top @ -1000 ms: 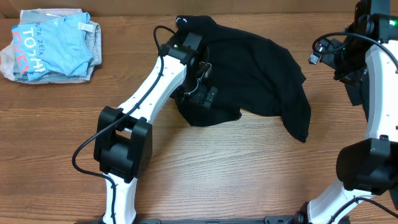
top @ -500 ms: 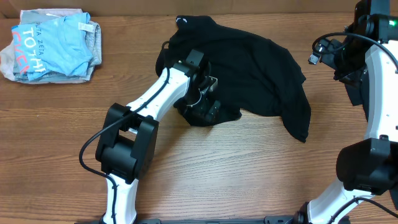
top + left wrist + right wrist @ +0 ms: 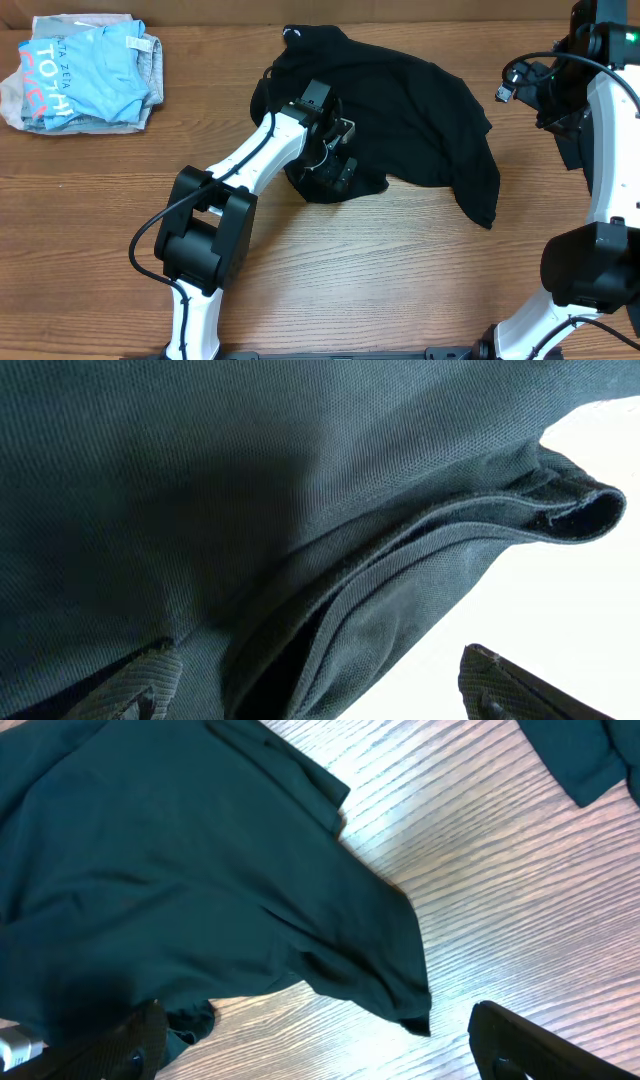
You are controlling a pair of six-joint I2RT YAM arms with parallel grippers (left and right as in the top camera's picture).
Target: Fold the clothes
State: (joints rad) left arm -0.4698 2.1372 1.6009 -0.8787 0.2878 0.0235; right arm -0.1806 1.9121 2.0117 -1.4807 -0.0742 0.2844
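Note:
The ridged fold (image 3: 335, 177) (image 3: 318, 635) is between the open fingers of my left gripper and level with their sides, so my left gripper should close on the fold now.
A black T-shirt (image 3: 410, 110) lies crumpled on the wooden table, its white neck label (image 3: 292, 32) at the far edge. My left gripper (image 3: 333, 163) sits low on the shirt's near-left edge. In the left wrist view its jaws stand wide, and a folded hem of the shirt (image 3: 400, 570) lies between the fingers (image 3: 140, 680); the left gripper (image 3: 320, 695) is open. My right gripper (image 3: 545, 105) hangs high at the right, off the shirt. In the right wrist view the right gripper (image 3: 320, 1050) is open over bare wood beside the shirt's corner (image 3: 400, 990).
A pile of light blue and grey clothes (image 3: 85, 70) lies at the far left corner. A second piece of dark cloth (image 3: 580, 750) shows at the right edge of the table. Bare wood (image 3: 380, 270) runs along the front, between the two arm bases.
My left arm swung down and to the right, and its gripper settled lower onto the shirt's near-left edge. The right arm has not moved.

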